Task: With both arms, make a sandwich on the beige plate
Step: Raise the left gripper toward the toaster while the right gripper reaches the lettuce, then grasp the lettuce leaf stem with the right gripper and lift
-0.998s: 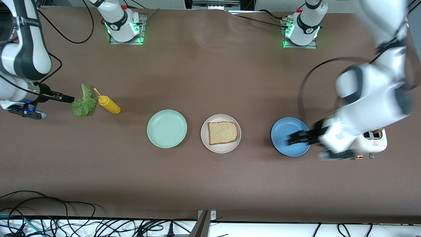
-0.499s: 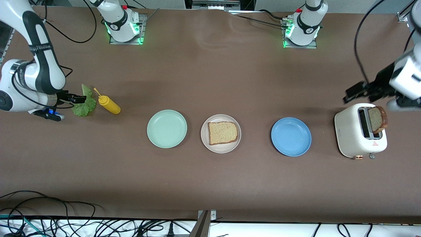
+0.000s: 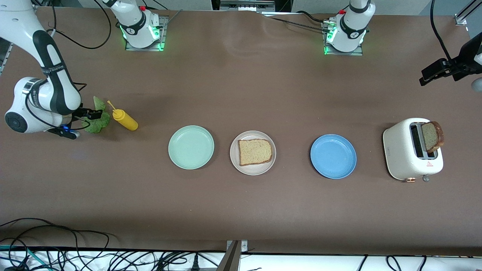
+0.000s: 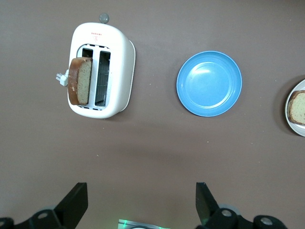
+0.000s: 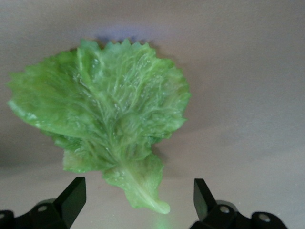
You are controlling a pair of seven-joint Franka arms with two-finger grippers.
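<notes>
Next, my right gripper picks up the lettuce by its narrow pale stem (image 5: pixel 144 192), since the leafy part of the lettuce spreads wider than my open fingers.
The beige plate (image 3: pixel 234 162) sits mid-table with one brown bread slice (image 3: pixel 255 151) on it. A second bread slice (image 3: pixel 432 136) stands in the white toaster (image 3: pixel 403 150) at the left arm's end. The green lettuce leaf (image 3: pixel 101 122) lies on the table at the right arm's end. My right gripper (image 3: pixel 92 113) is open just over the lettuce (image 5: pixel 105 119), and the stem lies between its fingertips (image 5: pixel 138 202). My left gripper (image 3: pixel 429 74) is open and empty, high over the table; its wrist view (image 4: pixel 140 202) shows the toaster (image 4: pixel 116 71), its slice (image 4: pixel 80 80) and the beige plate's edge (image 4: pixel 287 112).
A yellow squeeze bottle (image 3: pixel 126 119) lies beside the lettuce. A mint-green plate (image 3: pixel 191 146) and a blue plate (image 3: pixel 333 156) flank the beige plate. The blue plate also shows in the left wrist view (image 4: pixel 209 83). Cables run along the table's front edge.
My left arm has swung up and away from the blue plate and toaster toward the table's end. My right gripper has moved in over the lettuce.
</notes>
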